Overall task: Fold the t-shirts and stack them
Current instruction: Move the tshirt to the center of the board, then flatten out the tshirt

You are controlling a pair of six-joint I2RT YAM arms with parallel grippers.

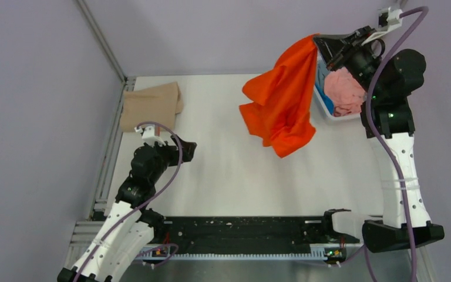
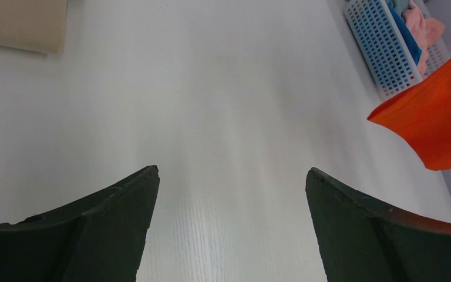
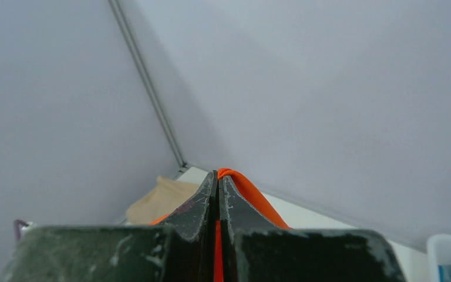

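The bright orange t-shirt [image 1: 282,97] needs to be spread for folding, so my left gripper should next grab it by its loose outer edge, opposite my right gripper.
My right gripper [image 1: 319,40] is shut on the bright orange t-shirt [image 1: 282,97] and holds it high above the table's far right, so the cloth hangs down in folds. In the right wrist view the orange t-shirt [image 3: 248,194] is pinched between the closed fingers of the right gripper [image 3: 218,176]. A folded tan-beige t-shirt [image 1: 151,104] lies flat at the far left corner; it also shows in the left wrist view [image 2: 20,22] and the right wrist view [image 3: 158,201]. My left gripper [image 1: 190,150] is open and empty over the left of the table [image 1: 223,170]; in its own view the left gripper [image 2: 232,171] faces bare table.
A white lattice basket [image 1: 327,108] stands at the far right with a salmon-pink shirt [image 1: 343,91] and a blue one [image 1: 322,73] in it; the basket [image 2: 381,50] also shows in the left wrist view. A black rail [image 1: 241,232] runs along the near edge.
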